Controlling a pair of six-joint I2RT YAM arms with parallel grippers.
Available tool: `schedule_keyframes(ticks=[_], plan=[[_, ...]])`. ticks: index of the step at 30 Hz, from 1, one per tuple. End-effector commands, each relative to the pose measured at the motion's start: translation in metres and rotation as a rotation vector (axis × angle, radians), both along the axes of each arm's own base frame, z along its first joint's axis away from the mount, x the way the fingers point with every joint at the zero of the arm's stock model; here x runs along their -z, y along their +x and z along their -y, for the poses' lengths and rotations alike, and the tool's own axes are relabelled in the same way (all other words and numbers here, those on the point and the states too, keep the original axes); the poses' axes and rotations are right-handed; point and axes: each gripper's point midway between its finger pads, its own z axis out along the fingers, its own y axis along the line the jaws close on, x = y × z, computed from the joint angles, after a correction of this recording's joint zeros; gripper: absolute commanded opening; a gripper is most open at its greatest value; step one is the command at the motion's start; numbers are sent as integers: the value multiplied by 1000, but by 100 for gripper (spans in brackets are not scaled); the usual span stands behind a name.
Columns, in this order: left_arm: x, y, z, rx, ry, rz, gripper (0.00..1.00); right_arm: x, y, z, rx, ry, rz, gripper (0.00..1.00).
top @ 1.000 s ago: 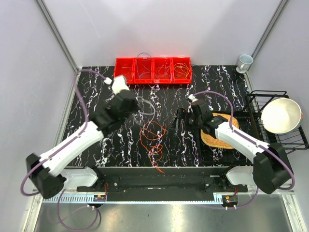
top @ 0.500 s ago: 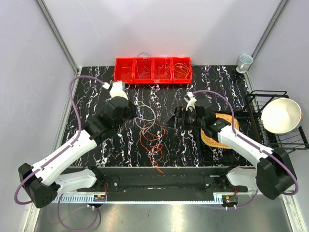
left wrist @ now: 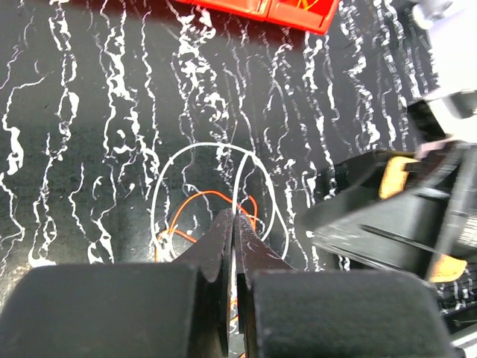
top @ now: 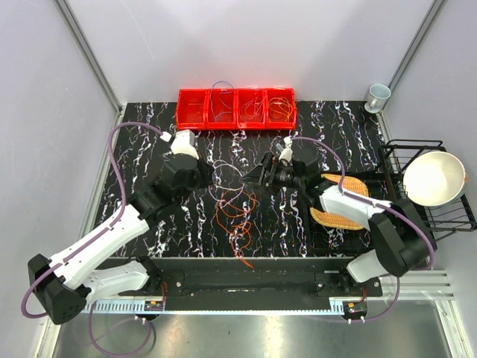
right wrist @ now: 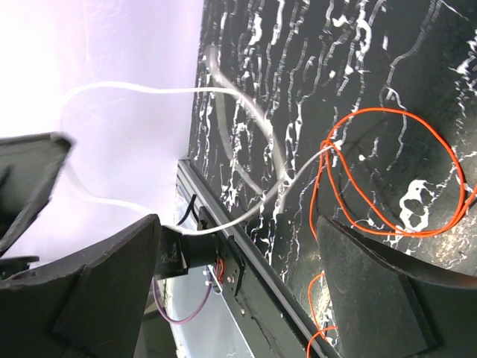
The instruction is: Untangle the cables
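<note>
My right gripper grabs the side of the white cable's hanging loop next, clear of the orange loops, to untangle the white cable.
A tangle of orange cables (top: 235,215) lies on the black marbled table (top: 149,142) between the arms. A thin white cable (top: 237,181) loops above its far side. My left gripper (top: 209,179) is shut on the white cable (left wrist: 195,149), which runs up from between the jaws (left wrist: 233,216); an orange loop (left wrist: 212,195) lies just beyond. My right gripper (top: 257,177) is open, close to the right of the white loop. In the right wrist view the white cable (right wrist: 253,112) hangs across between its spread fingers (right wrist: 235,224), not touching them, with orange loops (right wrist: 395,179) below.
A row of red bins (top: 236,110) holding more thin cables stands at the table's far edge. A cup (top: 378,95) sits at the far right corner. A black wire rack with a white bowl (top: 434,177) and a woven mat (top: 339,216) lie to the right.
My right gripper has swung left, from just left of the woven mat to beside the white loop. My left gripper has drawn back slightly toward me, still holding the white cable, whose loop has shifted.
</note>
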Motion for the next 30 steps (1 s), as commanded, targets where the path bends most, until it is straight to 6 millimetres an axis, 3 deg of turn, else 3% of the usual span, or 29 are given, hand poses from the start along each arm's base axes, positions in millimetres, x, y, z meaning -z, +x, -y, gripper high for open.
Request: schedule_keyframes(ticks=[1,8,10,12,13,15,16,18,20,21,22,23,25,26,30], plan=[[-16,0,6,21,-73,52,0,-8,9,-9,-4,53,21,90],[-12,1,10,32,-83,50,0,12,17,-24,-41,114,-40,81],[-12,0,11,37,-83,50,0,12,19,-27,-47,127,-52,72],[-14,1,10,36,-84,54,0,15,21,-30,-49,128,-62,59],[-13,0,10,36,-85,52,0,17,22,-30,-51,127,-68,46],[-12,0,9,35,-83,53,0,17,22,-31,-52,119,-75,30],[-12,0,8,32,-79,52,0,16,23,-31,-48,113,-75,5],[-7,0,7,28,-60,44,0,6,24,-31,-52,105,-58,0],[-2,2,2,14,-14,38,26,-11,23,-28,-46,83,-49,0],[-1,1,-2,4,11,25,43,-30,31,-28,-40,73,14,0],[0,2,-8,-18,39,26,70,-44,25,-24,-37,46,9,0],[-1,2,-11,-26,53,24,75,-72,32,-23,-33,37,93,0],[-9,-1,-18,-42,84,27,84,-94,32,-11,17,-37,109,0],[-18,-5,-21,-42,86,37,84,-118,36,-8,25,-54,167,0],[-45,-15,-25,-61,118,92,82,-140,42,9,107,-153,174,0]])
